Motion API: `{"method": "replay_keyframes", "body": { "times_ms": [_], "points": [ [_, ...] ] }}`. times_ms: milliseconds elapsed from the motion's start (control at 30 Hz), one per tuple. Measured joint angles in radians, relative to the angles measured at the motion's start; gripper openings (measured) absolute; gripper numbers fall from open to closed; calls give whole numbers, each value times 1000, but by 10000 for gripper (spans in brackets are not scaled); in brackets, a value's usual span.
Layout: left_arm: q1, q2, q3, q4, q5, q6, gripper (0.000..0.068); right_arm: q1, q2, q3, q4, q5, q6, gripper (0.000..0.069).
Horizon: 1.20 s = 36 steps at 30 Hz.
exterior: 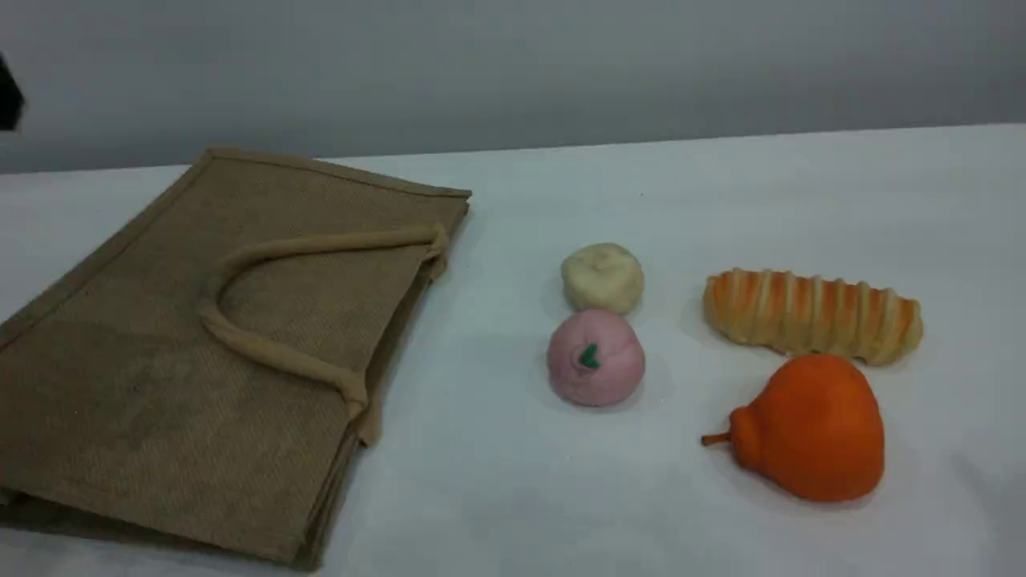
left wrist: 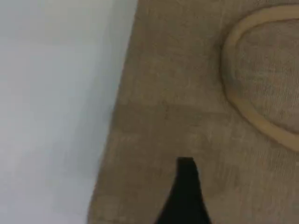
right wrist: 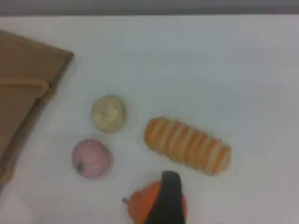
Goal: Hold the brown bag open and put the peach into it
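Observation:
The bag lies flat and closed, its beige handle across the bag's top side. The left gripper grabs the bag by that looped handle (exterior: 213,288) next.
The brown bag (exterior: 200,353) lies flat and closed on the left of the table, one beige handle (exterior: 264,344) looped across its top face. The pink peach (exterior: 595,358) sits on the white table to the right of the bag, its green leaf mark facing the camera. In the left wrist view a single dark fingertip (left wrist: 186,186) of my left gripper hovers above the bag's weave (left wrist: 187,93), holding nothing. In the right wrist view my right gripper's fingertip (right wrist: 168,196) hangs over the orange pear-shaped fruit (right wrist: 140,205), with the peach (right wrist: 91,158) to its left. Both grippers are open.
A cream bun (exterior: 602,277) rests just behind the peach. A striped orange bread roll (exterior: 811,314) and the orange pear-shaped fruit (exterior: 809,429) lie further right. A dark part (exterior: 10,98) shows at the scene view's left edge.

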Motion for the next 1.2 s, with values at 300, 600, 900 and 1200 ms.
{"method": "replay_keyframes", "body": {
  "times_ms": [300, 600, 900, 1200],
  "points": [
    [0, 225, -114, -24, -13, -1, 534, 0, 164, -51, 13, -20, -2, 589],
    [0, 455, -188, -35, -67, 0, 534, 0, 207, -51, 28, -81, -11, 589],
    [-23, 621, -299, -80, -71, 17, 534, 0, 206, -51, 40, -87, -14, 589],
    [-29, 681, -332, -74, -79, 20, 534, 0, 206, -51, 48, -83, -15, 589]
  ]
}}
